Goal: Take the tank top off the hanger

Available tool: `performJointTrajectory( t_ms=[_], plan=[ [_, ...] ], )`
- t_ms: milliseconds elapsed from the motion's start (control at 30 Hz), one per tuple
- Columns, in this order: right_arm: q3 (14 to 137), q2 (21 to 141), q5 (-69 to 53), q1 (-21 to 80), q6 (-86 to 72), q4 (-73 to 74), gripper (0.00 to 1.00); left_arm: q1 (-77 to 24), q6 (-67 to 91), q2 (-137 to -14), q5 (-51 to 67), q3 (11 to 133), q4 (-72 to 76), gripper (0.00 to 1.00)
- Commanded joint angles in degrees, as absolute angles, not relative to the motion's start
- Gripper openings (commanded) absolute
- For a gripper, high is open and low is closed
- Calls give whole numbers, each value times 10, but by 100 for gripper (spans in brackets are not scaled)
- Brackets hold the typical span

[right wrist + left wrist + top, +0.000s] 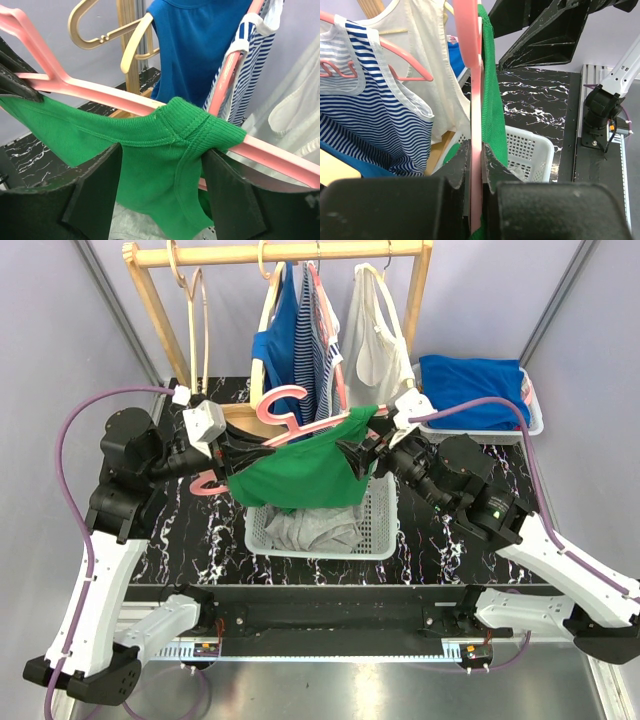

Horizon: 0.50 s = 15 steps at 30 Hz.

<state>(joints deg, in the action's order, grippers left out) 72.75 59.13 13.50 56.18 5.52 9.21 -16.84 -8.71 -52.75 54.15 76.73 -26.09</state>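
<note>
The green tank top needs to slide off the hanger's end. My right gripper should grab it next by its shoulder strap below the hanger arm [359, 434] [179, 148].
A green tank top [300, 472] hangs on a pink hanger [290, 405] held in the air above the white basket. My left gripper [250, 448] is shut on the hanger's bar; in the left wrist view the pink bar [472, 75] is pinched between both fingers [476, 165], with the green fabric [492, 115] just to its right. My right gripper [362, 452] is open at the top's right shoulder. In the right wrist view its gripper [161, 152] straddles the green strap [200, 125], which is still looped over the pink hanger arm [90, 90].
A white basket [383, 530] with grey clothing sits under the top. A wooden rack [280, 252] behind holds a blue top, a striped top [318, 350] and a white top [372, 340] on hangers. A white bin with blue cloth [470, 390] stands at the back right.
</note>
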Motion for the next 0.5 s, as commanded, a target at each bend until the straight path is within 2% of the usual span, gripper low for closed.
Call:
performJointTrajectory(
  t_ms=[0,467],
  plan=[
    [757,591,108,560,38,44,70,-174,-99,-517,541,769,-226,0],
    [747,620,69,560,-17,-29,59,-186,-96,-519,533,766,-207,0]
  ],
)
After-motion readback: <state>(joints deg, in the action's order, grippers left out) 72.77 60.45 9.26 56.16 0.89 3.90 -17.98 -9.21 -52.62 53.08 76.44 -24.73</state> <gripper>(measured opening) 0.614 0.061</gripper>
